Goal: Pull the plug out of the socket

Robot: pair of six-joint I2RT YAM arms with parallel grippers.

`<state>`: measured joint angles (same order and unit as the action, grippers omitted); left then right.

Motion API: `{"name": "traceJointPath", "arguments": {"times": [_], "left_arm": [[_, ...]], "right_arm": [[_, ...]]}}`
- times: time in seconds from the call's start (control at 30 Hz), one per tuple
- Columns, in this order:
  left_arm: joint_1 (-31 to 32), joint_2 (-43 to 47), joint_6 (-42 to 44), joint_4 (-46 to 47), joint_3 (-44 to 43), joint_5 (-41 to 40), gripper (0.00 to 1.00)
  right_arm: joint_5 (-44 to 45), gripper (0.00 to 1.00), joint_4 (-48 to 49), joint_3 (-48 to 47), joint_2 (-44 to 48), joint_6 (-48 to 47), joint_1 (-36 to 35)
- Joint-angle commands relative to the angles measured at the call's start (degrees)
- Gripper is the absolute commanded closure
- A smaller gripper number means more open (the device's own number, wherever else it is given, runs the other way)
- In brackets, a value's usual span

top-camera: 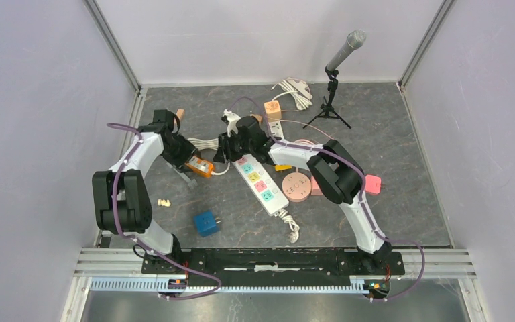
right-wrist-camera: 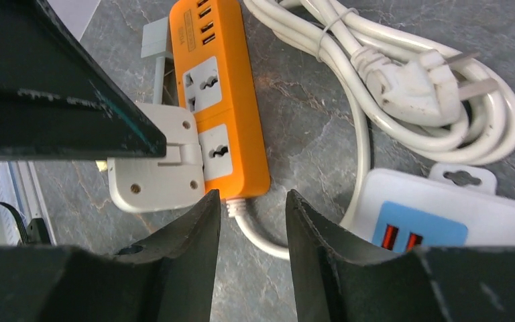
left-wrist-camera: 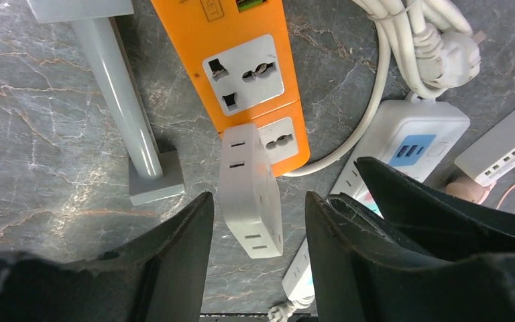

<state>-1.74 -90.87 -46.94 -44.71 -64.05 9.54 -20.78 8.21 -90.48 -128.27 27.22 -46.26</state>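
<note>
My left gripper's finger is well over the side of the plug, so my left gripper needs to close on the plug now.
An orange power strip (top-camera: 200, 166) lies left of centre; it also shows in the left wrist view (left-wrist-camera: 241, 60) and the right wrist view (right-wrist-camera: 218, 100). A pale grey adapter plug (left-wrist-camera: 250, 191) sits in its end socket and also shows in the right wrist view (right-wrist-camera: 154, 164). My left gripper (left-wrist-camera: 258, 200) is open, with one finger on each side of the plug and not touching it. My right gripper (right-wrist-camera: 251, 196) is open, its fingertips straddling the strip's cord end (right-wrist-camera: 241, 201). In the top view both grippers, the left (top-camera: 186, 158) and the right (top-camera: 222, 149), meet over the strip.
A white power strip (top-camera: 260, 184) with coloured sockets lies just right of the orange one. A coiled white cable with its plug (right-wrist-camera: 402, 87) lies behind. A grey bracket (left-wrist-camera: 124, 114) stands beside the strip. A blue cube adapter (top-camera: 206, 223), pink round sockets (top-camera: 298, 186) and a microphone stand (top-camera: 335, 74) are around.
</note>
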Motion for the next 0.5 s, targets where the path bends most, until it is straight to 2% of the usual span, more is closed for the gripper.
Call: {"name": "traceJointPath", "arguments": {"times": [0.0,0.07,0.3,0.47], "left_arm": [[1.0,-1.6,1.8,1.5,-1.1,-0.5,0.41],[1.0,-2.0,1.8,1.6,-0.9,-0.8,0.44],[1.0,-0.4,1.7,3.2,-0.3,-0.5,0.68],[1.0,-0.3,1.4,3.5,-0.8,1.1,0.82]], "right_arm": [[-1.3,0.55,3.2,-5.8,-3.1,2.3,-1.0],[-1.3,0.55,2.6,-7.1,-4.6,2.8,-1.3],[-2.3,0.56,1.0,-8.2,-6.8,2.2,-1.7],[-1.9,0.61,1.5,-3.1,-5.2,0.1,-1.7]]}}
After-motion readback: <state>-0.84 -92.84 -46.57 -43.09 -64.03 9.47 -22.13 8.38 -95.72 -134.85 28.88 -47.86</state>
